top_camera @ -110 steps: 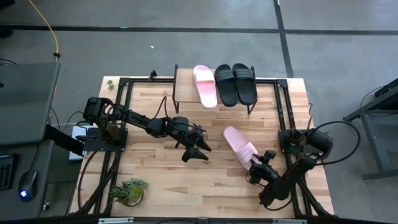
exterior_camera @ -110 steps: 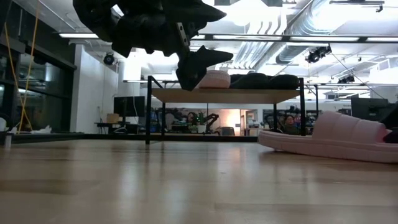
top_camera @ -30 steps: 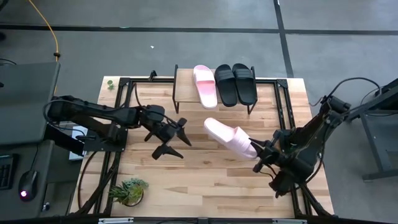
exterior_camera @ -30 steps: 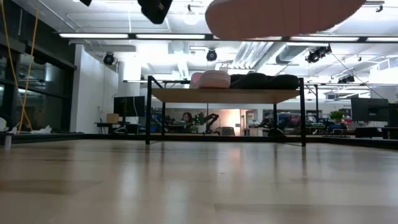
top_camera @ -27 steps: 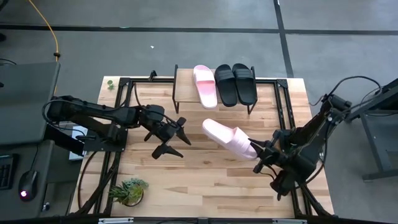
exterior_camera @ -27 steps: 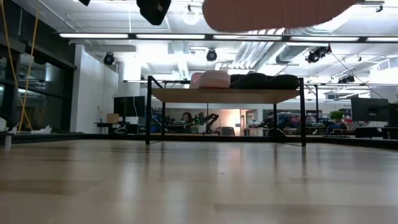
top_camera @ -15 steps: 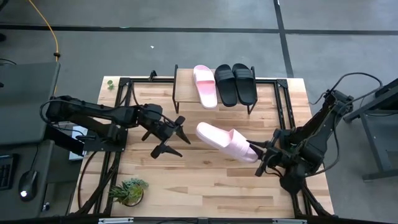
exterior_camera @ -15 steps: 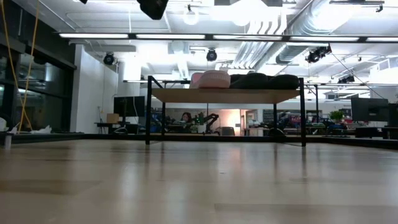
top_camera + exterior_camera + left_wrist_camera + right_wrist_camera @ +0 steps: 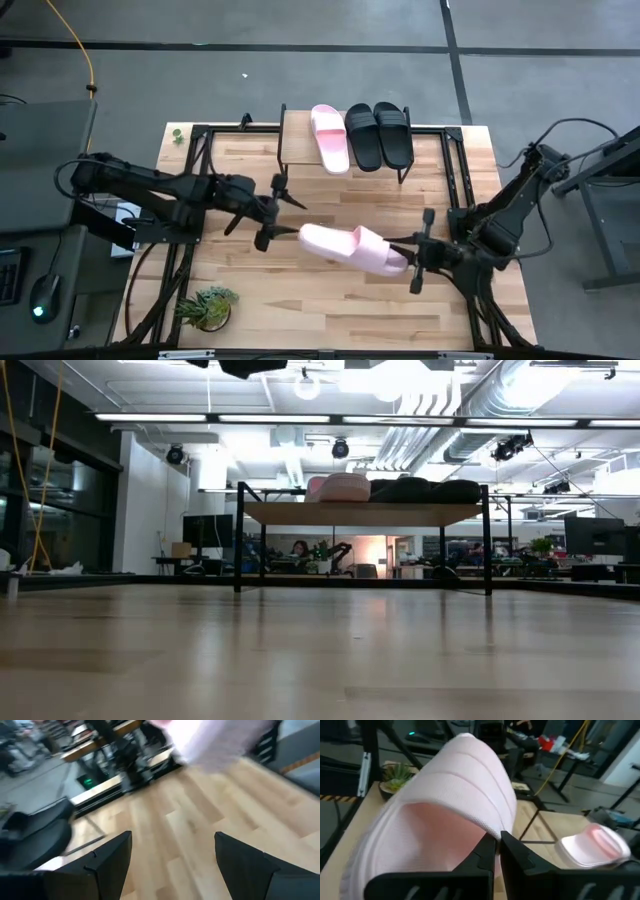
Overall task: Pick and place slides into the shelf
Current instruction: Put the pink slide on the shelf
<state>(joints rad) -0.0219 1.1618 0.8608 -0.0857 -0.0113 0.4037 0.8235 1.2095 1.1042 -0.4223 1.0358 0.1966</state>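
Observation:
Next, my left gripper grabs the pink slide by its heel (image 9: 313, 236), to set the slide on the shelf (image 9: 300, 140) beside its mate.
A light pink slide (image 9: 350, 248) hangs in the air over the middle of the table, its heel pointing to the table's left. My right gripper (image 9: 406, 258) is shut on it. My left gripper (image 9: 272, 212) stands open just left of the heel and touches nothing; its wrist view shows the slide (image 9: 215, 740) ahead of the open fingers. At the far edge, the shelf (image 9: 300, 140) carries another pink slide (image 9: 330, 138) and two black slides (image 9: 378, 134), resting sole-down on its top. The low view shows the shelf (image 9: 365, 513) with those slides. My right gripper pinches the edge of the pink slide's wide strap (image 9: 492, 831) between its two fingers. The fingers come roughly level from the table's right side. The slide is lifted clear of the table and reaches out from the fingers toward the left gripper.
A small potted plant (image 9: 205, 305) sits near the front left corner. Black frame rails (image 9: 200, 160) run along the table's left, right and far sides. Bare wood lies between the arms and the shelf.
My right gripper has risen and swung the pink slide toward the table's left, so its heel now points left, close to the left gripper. The slide has gone up out of the low view. My left gripper has rolled about its own axis and stayed open.

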